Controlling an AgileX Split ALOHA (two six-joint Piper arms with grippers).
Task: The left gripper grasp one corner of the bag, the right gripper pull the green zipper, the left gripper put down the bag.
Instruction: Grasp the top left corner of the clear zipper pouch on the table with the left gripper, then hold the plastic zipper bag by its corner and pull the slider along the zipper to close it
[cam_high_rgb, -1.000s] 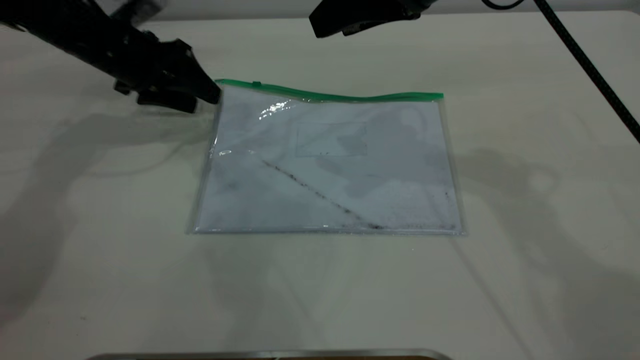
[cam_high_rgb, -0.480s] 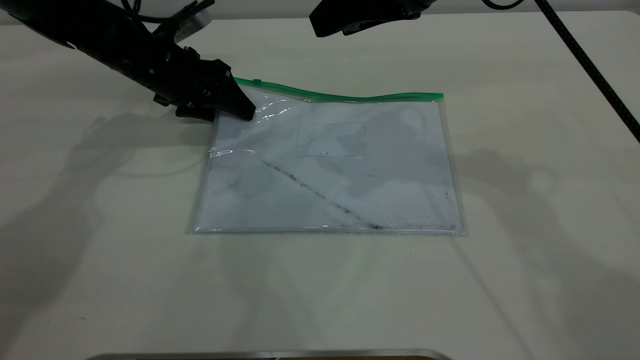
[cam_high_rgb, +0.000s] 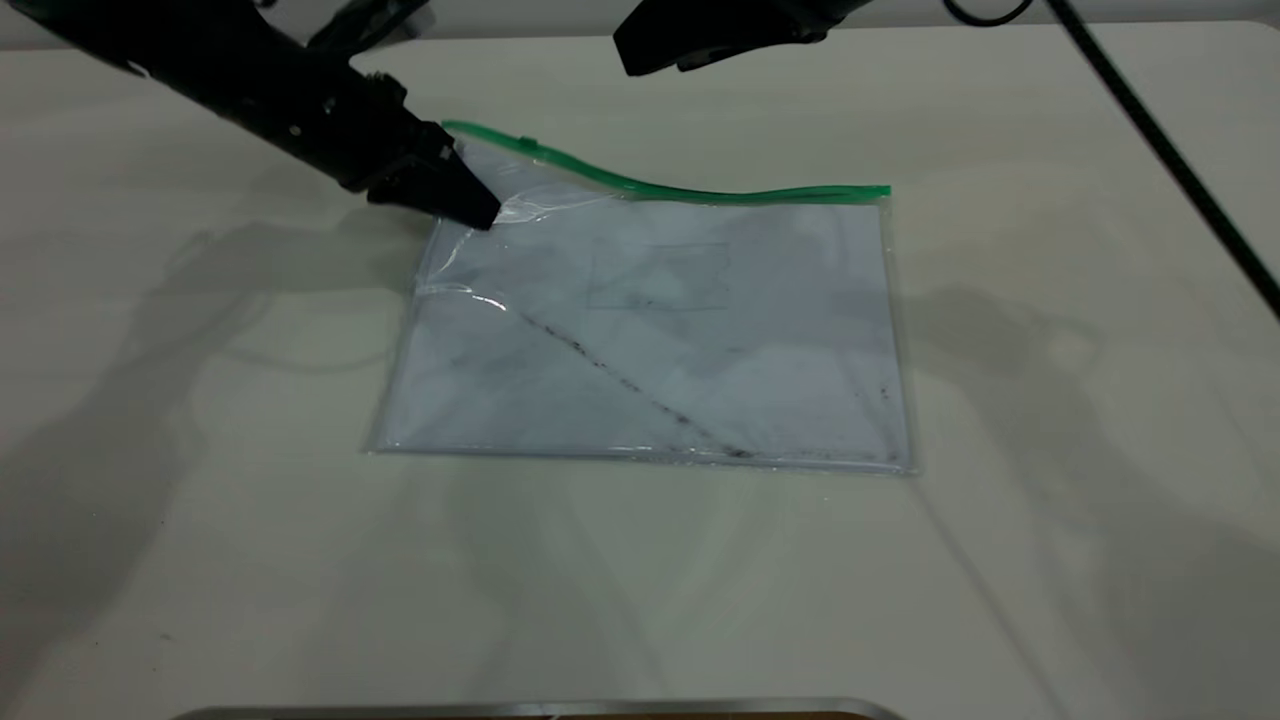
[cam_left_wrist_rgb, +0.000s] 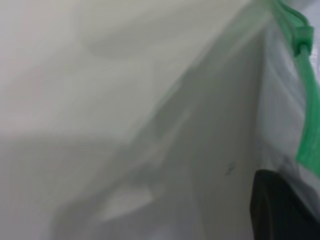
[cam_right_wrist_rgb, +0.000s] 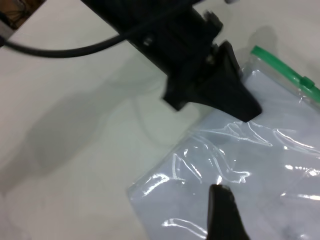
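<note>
I should next grab the green zipper's small slider tab (cam_high_rgb: 527, 144) near the held corner with my right gripper, to pull the zipper along the bag's edge.
The clear bag (cam_high_rgb: 650, 330) lies on the white table with white paper inside and a dark diagonal crease (cam_high_rgb: 620, 380). The green zipper (cam_high_rgb: 700, 192) runs along its far edge, and its small slider tab (cam_high_rgb: 527, 143) sits near the left end. My left gripper (cam_high_rgb: 478, 210) is shut on the bag's far-left green-edged corner and holds it a little off the table, so the plastic wrinkles there. The right wrist view shows this grip (cam_right_wrist_rgb: 250, 111) and the zipper (cam_right_wrist_rgb: 282, 67). My right gripper (cam_high_rgb: 640, 55) hovers above the far edge, apart from the bag.
The right arm's thick braided cable (cam_high_rgb: 1170, 150) crosses the table's far right. A metal edge (cam_high_rgb: 540, 710) runs along the near side. Bare white table (cam_high_rgb: 200, 450) surrounds the bag.
My left gripper moved right onto the bag's far-left corner, closed on it and raised it. The zipper's left end rose and the bag's near edge shifted slightly. The right gripper stayed put.
</note>
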